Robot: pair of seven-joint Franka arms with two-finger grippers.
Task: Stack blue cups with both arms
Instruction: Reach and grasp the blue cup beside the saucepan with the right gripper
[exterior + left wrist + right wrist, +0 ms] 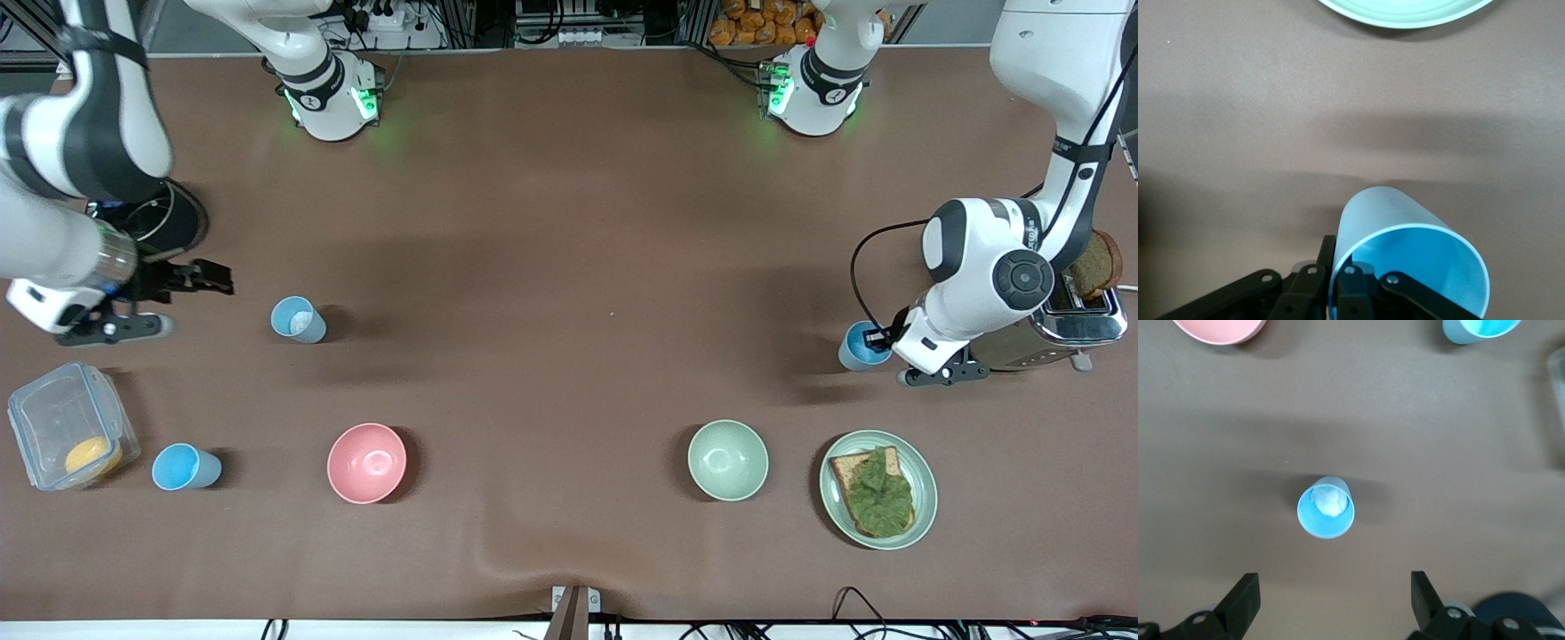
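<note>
My right gripper should grab the blue cup with the whitish inside next. It should hold that cup by its rim to stack the blue cups.
A blue cup with a whitish inside (298,319) stands toward the right arm's end of the table; it also shows in the right wrist view (1327,507). My right gripper (206,279) is open and empty beside this cup, its fingers (1245,600) spread wide. A second blue cup (182,467) stands nearer the front camera, beside a clear box, and also shows in the right wrist view (1478,328). My left gripper (880,340) is shut on the wall of a third blue cup (861,345), one finger (1353,283) inside the rim (1405,230). I cannot tell whether that cup touches the table.
A pink bowl (366,462) and a green bowl (727,460) sit toward the front camera. A green plate (925,498) holds bread with lettuce. A toaster (1080,316) stands by the left arm. A clear plastic box (53,418) holds something orange.
</note>
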